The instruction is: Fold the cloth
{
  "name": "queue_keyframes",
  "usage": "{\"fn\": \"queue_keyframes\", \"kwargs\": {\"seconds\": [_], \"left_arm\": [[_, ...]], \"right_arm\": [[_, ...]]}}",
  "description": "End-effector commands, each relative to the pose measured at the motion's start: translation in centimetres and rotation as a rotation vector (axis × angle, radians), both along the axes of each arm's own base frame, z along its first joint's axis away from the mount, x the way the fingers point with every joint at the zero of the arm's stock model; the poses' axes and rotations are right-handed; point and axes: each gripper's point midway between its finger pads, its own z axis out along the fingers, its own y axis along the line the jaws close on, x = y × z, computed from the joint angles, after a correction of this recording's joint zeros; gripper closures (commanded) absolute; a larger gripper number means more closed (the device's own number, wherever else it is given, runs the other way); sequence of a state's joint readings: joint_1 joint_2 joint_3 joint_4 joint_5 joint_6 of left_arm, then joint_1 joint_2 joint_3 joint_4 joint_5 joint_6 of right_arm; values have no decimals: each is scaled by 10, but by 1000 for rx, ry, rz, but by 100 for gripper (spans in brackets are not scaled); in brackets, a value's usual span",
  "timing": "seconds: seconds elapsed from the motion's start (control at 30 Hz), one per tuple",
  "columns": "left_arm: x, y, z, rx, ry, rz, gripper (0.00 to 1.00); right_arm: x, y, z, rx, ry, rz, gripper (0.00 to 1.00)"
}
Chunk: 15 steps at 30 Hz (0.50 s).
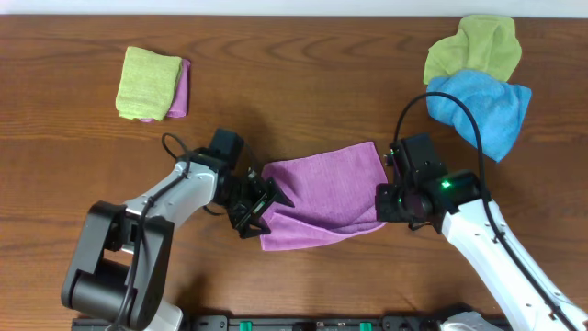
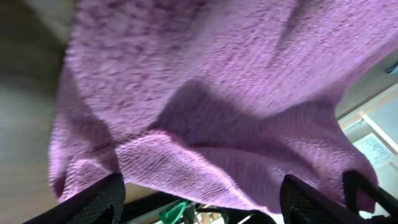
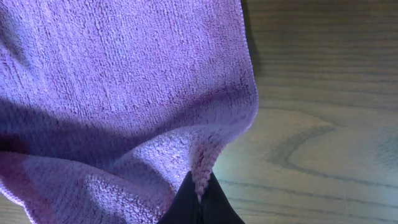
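I will next use my left gripper to grab the purple cloth's lifted edge (image 1: 273, 217) (image 2: 189, 172) at the cloth's end opposite my right gripper's corner, to fold it over.
A purple cloth (image 1: 326, 193) lies partly lifted and doubled over at the middle of the wooden table (image 1: 73, 165). My left gripper (image 1: 262, 207) is at its left edge with the fingers spread wide. In the left wrist view the cloth (image 2: 217, 93) hangs across the open jaws (image 2: 202, 193), which do not pinch it. My right gripper (image 1: 386, 198) is at the cloth's right edge. In the right wrist view its fingers (image 3: 199, 193) are shut on a corner of the cloth (image 3: 124, 74), holding it a little above the table.
A folded green cloth (image 1: 147, 81) lies on a folded pink cloth (image 1: 181, 89) at the back left. A crumpled green cloth (image 1: 473, 46) and a blue cloth (image 1: 482, 106) lie at the back right, close to the right arm.
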State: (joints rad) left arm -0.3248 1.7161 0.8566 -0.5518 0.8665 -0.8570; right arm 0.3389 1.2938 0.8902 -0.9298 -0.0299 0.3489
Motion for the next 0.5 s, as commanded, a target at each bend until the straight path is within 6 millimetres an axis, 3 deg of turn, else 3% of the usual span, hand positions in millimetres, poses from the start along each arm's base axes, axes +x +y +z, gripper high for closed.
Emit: {"fn": "queue_keyframes", "kwargs": {"seconds": [0.0, 0.47], "left_arm": [[-4, -5, -5, 12, 46, 25, 20], [-25, -1, -10, 72, 120, -5, 28]], "right_arm": [[-1, 1, -1, 5, 8, -11, 99], [-1, 1, -1, 6, 8, -15, 99]]}}
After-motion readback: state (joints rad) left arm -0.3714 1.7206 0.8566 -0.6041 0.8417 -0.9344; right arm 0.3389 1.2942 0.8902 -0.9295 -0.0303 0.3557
